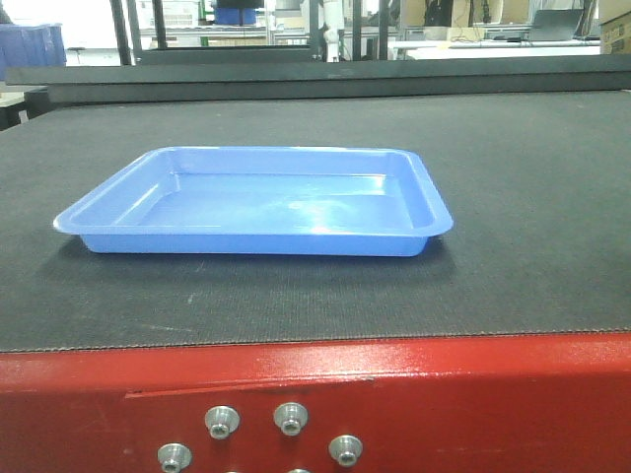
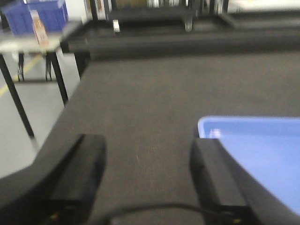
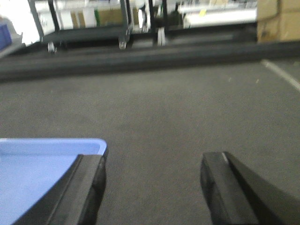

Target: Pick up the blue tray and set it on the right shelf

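My right gripper grabs the blue tray's short end rim (image 1: pixel 427 192) next, to carry the blue tray (image 1: pixel 266 202) to the shelf.
The blue tray (image 1: pixel 266 202) lies flat and empty on the dark mat of the red-edged table (image 1: pixel 315 394). In the left wrist view my left gripper (image 2: pixel 147 154) hovers open over bare mat. Its right finger (image 2: pixel 213 173) stands just in front of the blue tray's (image 2: pixel 262 154) left corner. In the right wrist view my right gripper (image 3: pixel 152 164) is open too, and its left finger (image 3: pixel 86 187) overlaps the blue tray's (image 3: pixel 37 164) right corner. Nothing sits between either pair of fingers. Neither gripper shows in the front view. The right shelf is out of view.
A raised dark ledge (image 1: pixel 315 79) runs along the far side of the mat. Dark-blue bins (image 2: pixel 37 14) stand on a side table (image 2: pixel 28 44) to the left, past the mat's edge. Wheeled racks (image 3: pixel 89 23) and cardboard boxes (image 3: pixel 276 18) stand behind.
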Motion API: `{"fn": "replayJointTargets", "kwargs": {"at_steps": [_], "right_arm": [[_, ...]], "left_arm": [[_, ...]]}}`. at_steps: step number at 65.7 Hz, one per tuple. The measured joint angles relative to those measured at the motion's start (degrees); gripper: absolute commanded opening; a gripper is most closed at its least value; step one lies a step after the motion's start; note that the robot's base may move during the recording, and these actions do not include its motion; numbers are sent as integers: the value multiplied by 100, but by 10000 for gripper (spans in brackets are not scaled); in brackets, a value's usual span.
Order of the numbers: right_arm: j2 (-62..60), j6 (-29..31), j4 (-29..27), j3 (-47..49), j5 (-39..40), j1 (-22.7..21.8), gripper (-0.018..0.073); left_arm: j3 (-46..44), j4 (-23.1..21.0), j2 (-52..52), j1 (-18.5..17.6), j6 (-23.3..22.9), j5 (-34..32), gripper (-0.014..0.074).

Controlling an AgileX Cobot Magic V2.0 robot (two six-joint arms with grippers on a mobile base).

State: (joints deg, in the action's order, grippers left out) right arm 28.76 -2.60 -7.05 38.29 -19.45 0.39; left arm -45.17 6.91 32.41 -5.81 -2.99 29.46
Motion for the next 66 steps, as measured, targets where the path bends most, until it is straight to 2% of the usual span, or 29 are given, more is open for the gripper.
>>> {"fn": "replayJointTargets", "kwargs": {"at_steps": [5, 12, 18, 26, 34, 47, 53, 66], "right_arm": [[636, 0, -43, 358, -181, 323, 575], [1512, -10, -69, 1111, -600, 939, 571], [2339, -10, -91, 1900, -1093, 1649, 569], [3626, -10, -115, 2909, -1894, 2252, 569], [4907, -124, -117, 3852, -2741, 2399, 569], [6808, -1033, 659, 5317, -3712, 2399, 569], [7446, -1326, 858, 5818, -3929, 2399, 569], [8355, -1646, 904, 6410, -4066, 2399, 569]], "left_arm": [[-367, -169, 573, -8, 64, 290, 444], [-884, -532, 1290, -136, 404, 779, 444], [-1393, -740, 1857, -352, 540, 1174, 442], [-2068, -972, 2743, -510, 603, 1746, 442], [-2646, -1026, 3657, -522, 605, 2232, 441], [-3477, -1026, 5134, -534, 579, 2535, 441], [-3812, -1026, 5667, -534, 474, 2604, 441], [-4417, -1026, 6600, -534, 335, 2718, 441]]}}
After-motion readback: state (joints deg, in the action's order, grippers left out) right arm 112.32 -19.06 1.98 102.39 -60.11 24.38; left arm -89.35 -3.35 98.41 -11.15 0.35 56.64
